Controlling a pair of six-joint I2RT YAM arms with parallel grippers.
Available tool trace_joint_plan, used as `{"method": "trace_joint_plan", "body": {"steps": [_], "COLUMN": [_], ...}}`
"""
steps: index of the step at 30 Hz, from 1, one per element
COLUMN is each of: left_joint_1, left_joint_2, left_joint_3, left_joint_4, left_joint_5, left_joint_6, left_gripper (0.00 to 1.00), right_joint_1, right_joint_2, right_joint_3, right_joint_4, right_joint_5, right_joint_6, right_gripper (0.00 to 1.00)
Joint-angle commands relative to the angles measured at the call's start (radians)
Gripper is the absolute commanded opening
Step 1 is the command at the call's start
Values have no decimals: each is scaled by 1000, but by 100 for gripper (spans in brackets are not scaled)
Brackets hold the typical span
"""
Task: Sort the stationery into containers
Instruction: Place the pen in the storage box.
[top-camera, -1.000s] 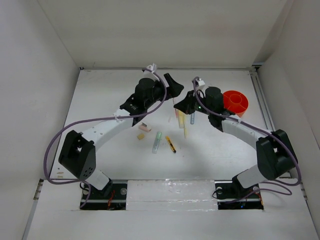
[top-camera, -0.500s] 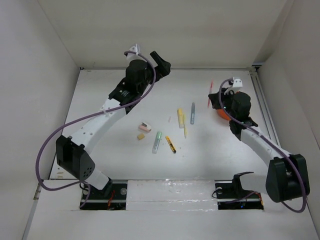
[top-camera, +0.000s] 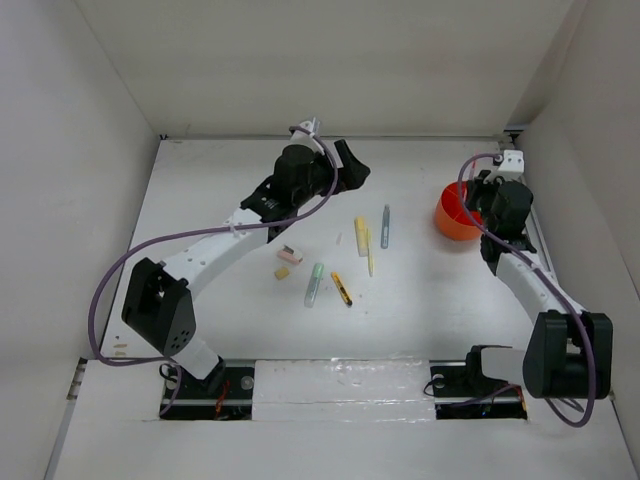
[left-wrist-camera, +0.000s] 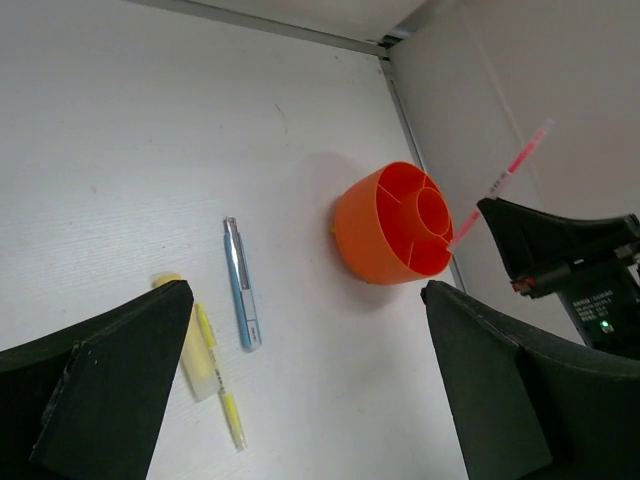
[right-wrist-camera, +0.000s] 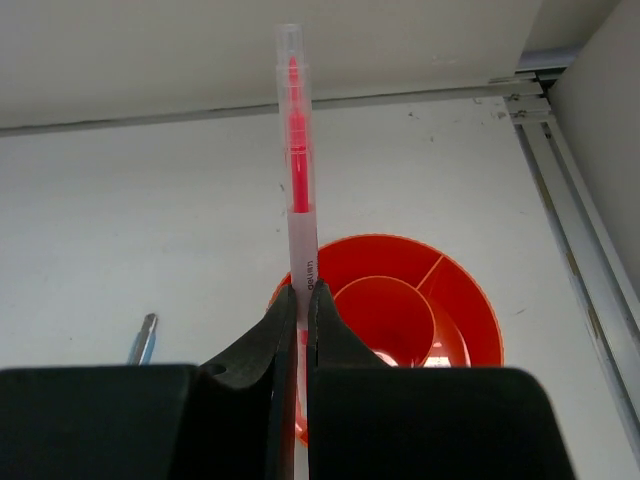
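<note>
The red pen (right-wrist-camera: 298, 180) has its lower end at the orange pot's rim and would come down short. The pen should go about 8 cm down and about 3 cm outward next, before my right gripper releases it.
My right gripper (right-wrist-camera: 301, 290) is shut on a red pen (right-wrist-camera: 298, 180) and holds it upright over the near rim of the orange pot (right-wrist-camera: 470, 290), which is divided into compartments. In the top view the right gripper (top-camera: 482, 200) hangs at the pot's (top-camera: 450, 222) right side. The left wrist view shows the pot (left-wrist-camera: 395, 225) and the red pen (left-wrist-camera: 500, 185) slanting above it. My left gripper (top-camera: 350, 165) is open and empty, above the table's far middle. A yellow marker (top-camera: 361, 236), a grey-blue pen (top-camera: 385, 226) and a thin yellow pen (top-camera: 369, 255) lie mid-table.
A pale green marker (top-camera: 314, 284), a yellow-black pen (top-camera: 342, 289), a pink eraser (top-camera: 290, 255) and a tan eraser (top-camera: 282, 272) lie left of centre. A metal rail (top-camera: 530, 215) runs along the right wall, close to the pot.
My right gripper has carried the red pen from mid-table to right over the orange pot. My left gripper swung back toward the far wall, then returned right.
</note>
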Motion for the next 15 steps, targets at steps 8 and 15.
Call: {"method": "trace_joint_plan", "body": {"steps": [8,15], "left_joint_1": [2,2], "left_joint_2": [-27,-18], "left_joint_3": [-20,-30], "left_joint_4": [124,114], "left_joint_5": [54,54], "left_joint_6": [39,49], "left_gripper": [100,100], "right_joint_1": [-16,-16], "right_joint_2": [106,181], "right_joint_3": [47,47], "right_joint_4": [106,159], "right_joint_5": [-52,-102], "right_joint_6": [-20,2], "right_gripper": [0,0]}}
